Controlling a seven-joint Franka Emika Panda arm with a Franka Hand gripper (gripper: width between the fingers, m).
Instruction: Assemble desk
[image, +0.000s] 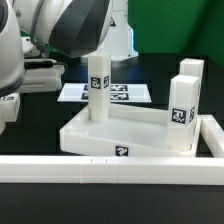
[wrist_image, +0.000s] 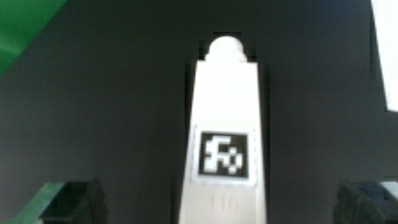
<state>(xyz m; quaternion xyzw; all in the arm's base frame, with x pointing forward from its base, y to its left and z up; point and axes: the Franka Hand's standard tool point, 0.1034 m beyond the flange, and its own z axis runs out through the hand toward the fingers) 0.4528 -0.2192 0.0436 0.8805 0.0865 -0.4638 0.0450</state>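
Note:
My gripper should go lower before it closes on the leg, because in the wrist view the gripper's fingers are above the tagged leg (wrist_image: 224, 105).
The white desk top (image: 140, 135), a tray with a raised rim, lies on the black table. One white leg (image: 97, 85) stands upright in its corner at the exterior view's left, directly under the arm's grey wrist (image: 75, 28). In the wrist view this leg (wrist_image: 226, 120) runs between my gripper (wrist_image: 222, 205), its tag facing the camera and a rounded tip at its far end. The dark fingertips (wrist_image: 71, 200) stand wide on either side, with gaps to the leg. A second tagged leg (image: 183, 110) stands upright at the tray's corner on the exterior view's right.
The marker board (image: 125, 94) lies flat behind the tray. A long white rail (image: 110, 168) runs across the front of the table. Another white tagged part (image: 8, 108) shows at the exterior view's left edge. Green backdrop lies beyond.

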